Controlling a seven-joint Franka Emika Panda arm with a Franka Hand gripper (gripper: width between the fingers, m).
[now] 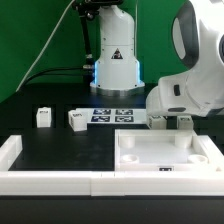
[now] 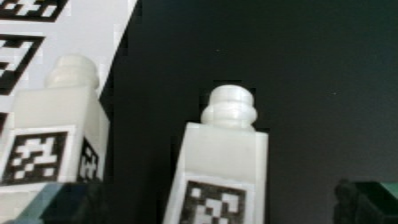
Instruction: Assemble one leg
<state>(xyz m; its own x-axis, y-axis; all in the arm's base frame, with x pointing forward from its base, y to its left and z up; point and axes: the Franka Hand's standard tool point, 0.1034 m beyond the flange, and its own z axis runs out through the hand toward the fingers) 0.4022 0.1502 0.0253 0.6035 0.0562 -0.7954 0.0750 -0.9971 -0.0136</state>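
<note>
I next need to grab the leg with my gripper by its tagged square body [image 2: 217, 190], so that the leg's rounded tip stays free to go into the white panel.
In the wrist view a white leg [image 2: 228, 150] with a rounded tip and a square marker tag lies on the black table, between my two fingertips. My gripper [image 2: 222, 208] is open, with dark gaps on both sides of the leg. A second leg [image 2: 57, 120] lies beside it, outside the jaws. In the exterior view my gripper [image 1: 168, 118] is low over the table at the right of the marker board, partly hidden by the white arm. Two more legs [image 1: 43, 117] [image 1: 77, 119] stand apart at the exterior view's left.
The marker board [image 1: 110, 115] lies between the two pairs of legs and also shows in the wrist view [image 2: 54, 30]. The large flat white panel [image 1: 165, 152] lies in front at the exterior view's right. White border rails [image 1: 12, 152] run along the left and front.
</note>
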